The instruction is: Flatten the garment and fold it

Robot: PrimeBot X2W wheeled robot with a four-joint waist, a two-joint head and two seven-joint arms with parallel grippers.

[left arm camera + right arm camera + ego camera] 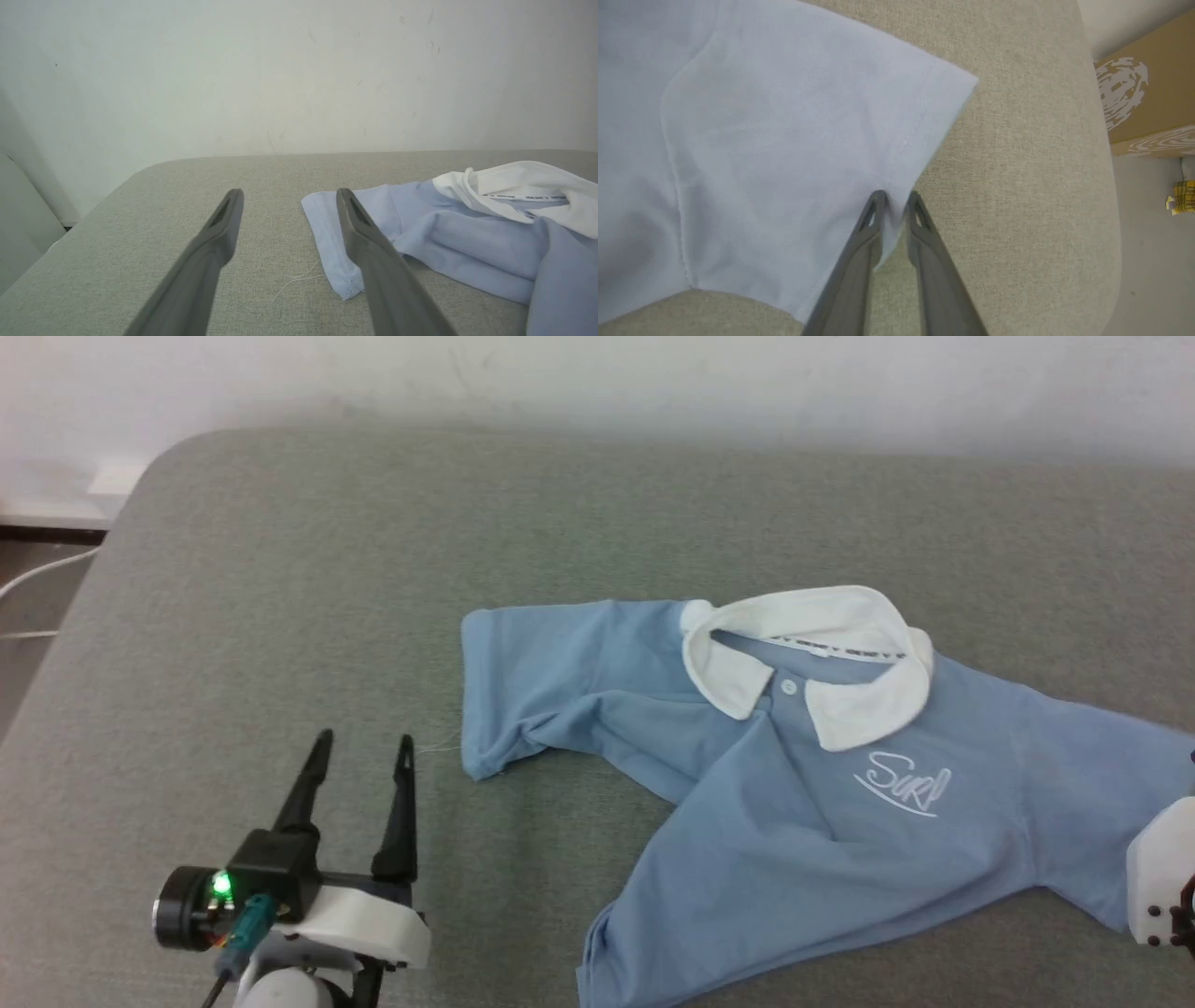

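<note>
I need to pinch the garment by the sleeve hem (478, 694), its free edge, with my left gripper next, because the garment lies slack and its lower body is bunched (695, 896).
The garment (794, 803), a light blue polo shirt with a white collar (812, 653) and white script on the chest, lies face up and creased on the grey padded surface (280, 616). Its left sleeve is spread out; the lower body is bunched. My left gripper (364, 747) stands open just left of that sleeve's hem, holding nothing. In the left wrist view the sleeve (336, 242) lies behind the right finger of the left gripper (287, 196). My right gripper (894, 198) is opening at the hem of the garment's other sleeve (784, 140), with cloth between its fingers.
A white wall rises behind the surface. The surface's rounded edge runs at the left (93, 569), with a white cable (37, 579) beyond it. Past the right edge stand a cardboard box (1148, 93) and a small yellow object (1181, 198) on the floor. A loose thread (299, 277) lies by the sleeve.
</note>
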